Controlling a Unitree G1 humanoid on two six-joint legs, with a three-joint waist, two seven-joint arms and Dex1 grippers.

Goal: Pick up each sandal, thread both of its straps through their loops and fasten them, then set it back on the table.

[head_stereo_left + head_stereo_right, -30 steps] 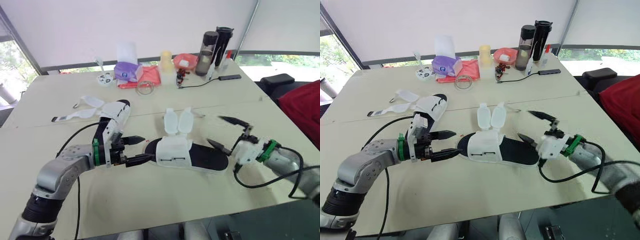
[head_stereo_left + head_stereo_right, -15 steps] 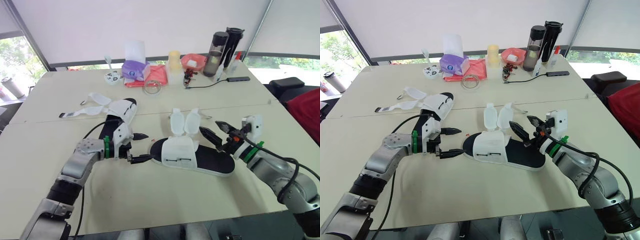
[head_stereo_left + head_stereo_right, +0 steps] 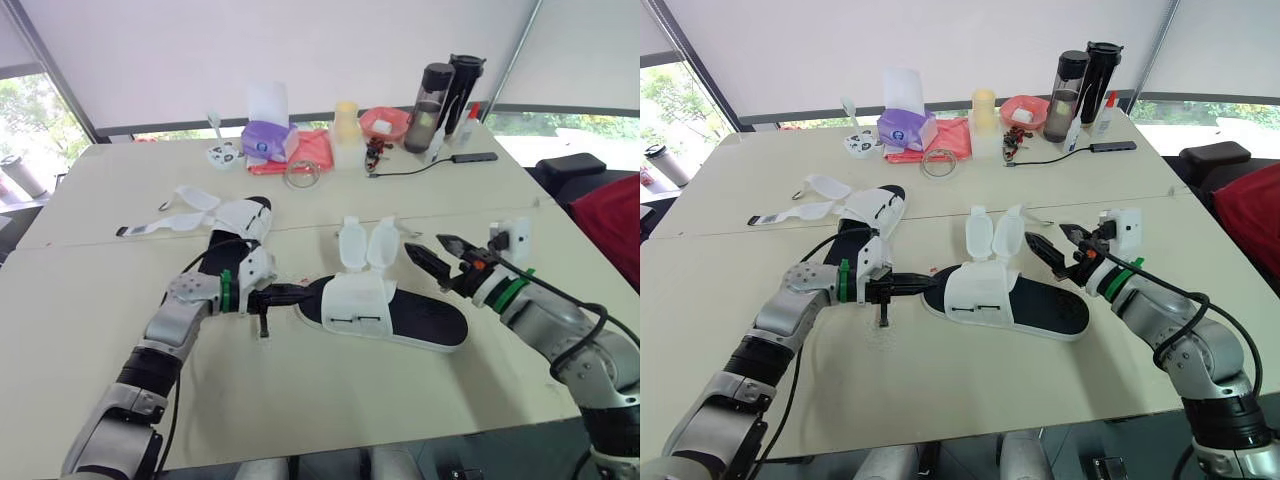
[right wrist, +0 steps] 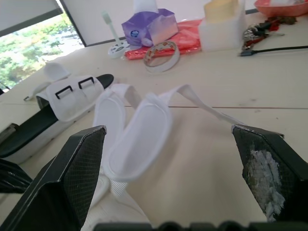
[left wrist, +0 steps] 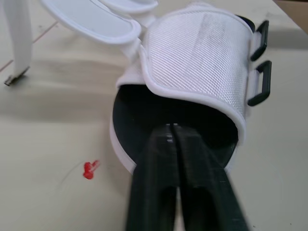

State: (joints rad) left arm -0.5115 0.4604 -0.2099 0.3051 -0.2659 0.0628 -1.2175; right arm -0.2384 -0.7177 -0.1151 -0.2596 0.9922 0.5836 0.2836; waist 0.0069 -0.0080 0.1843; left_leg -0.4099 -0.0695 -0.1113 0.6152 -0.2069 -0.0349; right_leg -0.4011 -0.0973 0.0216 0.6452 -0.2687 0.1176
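Observation:
Next, my right gripper reaches the near sandal's white strap and grips its thin loose end, which stands out loose beyond the strap's wide oval pad point(image 3: 383, 244).
The near sandal point(image 3: 355, 305), with a white upper on a black sole, lies in the middle of the table. Its two white straps point(image 3: 365, 245) stand unfastened, flipped up behind the upper. My left gripper point(image 3: 292, 293) is shut, with its tips resting on the insole at the sandal's toe point(image 5: 144, 120); nothing shows between the fingers. My right gripper point(image 3: 438, 254) hovers open just right of the straps point(image 4: 139, 125), above the heel end. The second sandal point(image 3: 240, 222) lies behind my left arm, its straps point(image 3: 170, 220) spread out to the left.
At the back of the table stand a purple tissue box point(image 3: 265, 140), a red cloth point(image 3: 310, 150), a tape ring point(image 3: 300, 175), a pale container point(image 3: 347, 125), a red bowl point(image 3: 378, 122), two dark bottles point(image 3: 440, 95) and a black cable point(image 3: 420, 165). A red object point(image 3: 610, 215) sits off the right edge.
My left gripper has shut and come down until its tips reached the sandal's toe. My right gripper stays open and has moved little in the last half second.

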